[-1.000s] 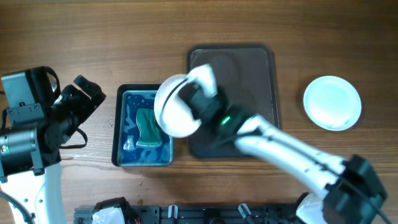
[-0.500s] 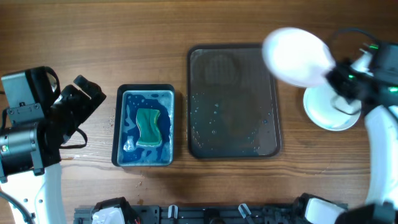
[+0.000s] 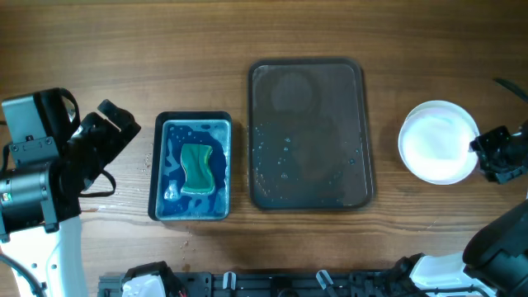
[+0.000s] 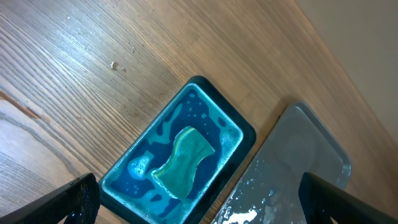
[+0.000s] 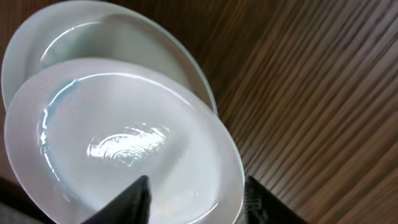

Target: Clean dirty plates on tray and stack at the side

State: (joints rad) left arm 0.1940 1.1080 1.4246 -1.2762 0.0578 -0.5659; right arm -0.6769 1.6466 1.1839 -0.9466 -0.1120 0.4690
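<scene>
Next, the right gripper will close and press its fingertips against the inside of only the top plate, to slide it off the plate below.
Two white plates are stacked on the wood at the right. In the right wrist view the top plate lies slightly offset on the lower plate. My right gripper is at the stack's right rim, and its fingers are spread open just over the top plate, holding nothing. The dark grey tray is wet and holds no plates. My left gripper is open and empty at the left, and its fingers are above the basin's corner.
A blue basin of soapy water with a green sponge stands left of the tray; both show in the left wrist view, basin and sponge. The tray's corner also shows there.
My right arm carried a white plate from over the basin and tray across to the right and it now lies on the other plate. The left arm has not moved.
</scene>
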